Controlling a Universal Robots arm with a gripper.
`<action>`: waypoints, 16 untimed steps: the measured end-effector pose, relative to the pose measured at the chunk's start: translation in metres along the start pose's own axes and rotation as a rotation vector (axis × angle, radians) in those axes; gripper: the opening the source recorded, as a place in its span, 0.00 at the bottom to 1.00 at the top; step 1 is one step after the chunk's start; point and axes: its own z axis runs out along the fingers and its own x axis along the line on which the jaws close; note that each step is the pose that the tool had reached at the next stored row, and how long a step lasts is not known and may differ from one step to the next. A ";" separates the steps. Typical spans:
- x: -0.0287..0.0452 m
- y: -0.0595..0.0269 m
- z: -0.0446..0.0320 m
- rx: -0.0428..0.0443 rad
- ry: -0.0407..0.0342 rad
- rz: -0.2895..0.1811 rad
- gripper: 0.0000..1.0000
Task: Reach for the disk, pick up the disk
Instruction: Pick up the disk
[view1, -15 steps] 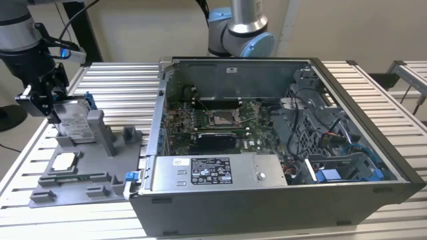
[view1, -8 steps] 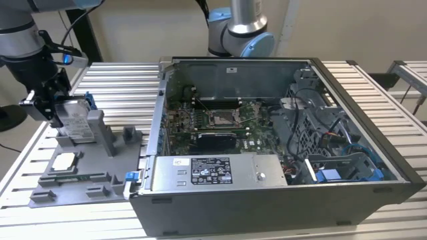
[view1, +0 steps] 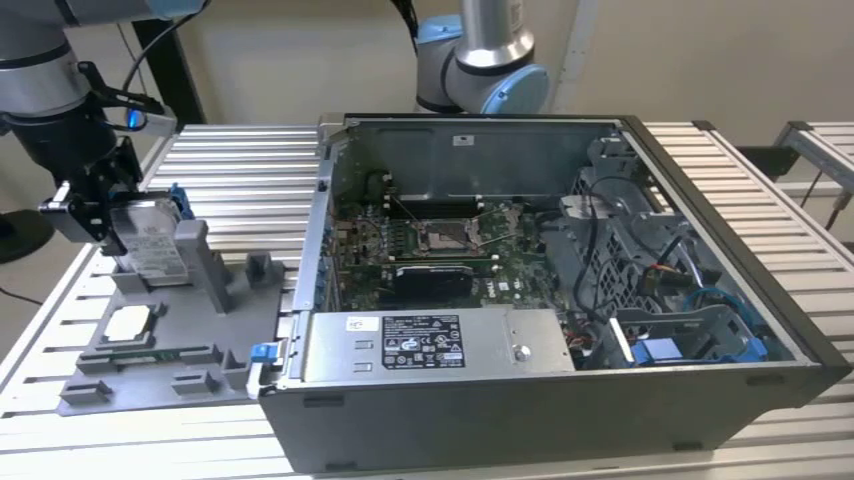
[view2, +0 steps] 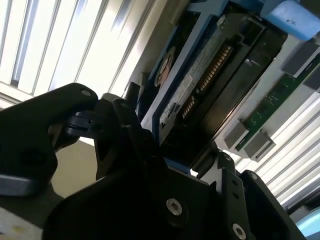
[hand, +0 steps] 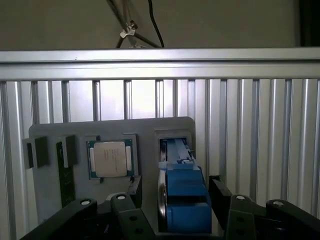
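Observation:
My gripper grips the disk by its exposed upper end (view1: 144, 213) next, across the disk's flat sides, since the grey holder's slot closes around the disk's lower end.
The disk (view1: 151, 240) is a silver hard drive with a white label and a blue bracket. It stands on edge in a slot of the grey holder (view1: 200, 300), at the exterior view's left. My gripper (view1: 120, 215) has come down over it and is open, with one finger on each side of the drive. In the first wrist view the disk (hand: 182, 200) sits between the black fingers (hand: 134, 195); a narrow gap shows on one side, and the other finger is close against the blue bracket. The second wrist view shows the disk (view2: 200, 75) from its connector edge, just beyond the gripper (view2: 175, 135).
The holder rests on a slatted metal table (view1: 240, 170) and also carries a small square chip (view1: 130, 322) and a green memory stick (hand: 64, 167). An open computer case (view1: 534, 250) stands close on the exterior view's right. A second arm (view1: 481, 50) rises behind it.

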 end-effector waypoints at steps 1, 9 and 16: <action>0.0000 0.0000 0.0000 0.0001 0.0001 0.000 1.00; 0.0000 0.0000 0.0000 0.0001 0.0016 0.000 0.00; 0.0000 0.0000 0.0000 0.0002 0.0027 0.000 0.00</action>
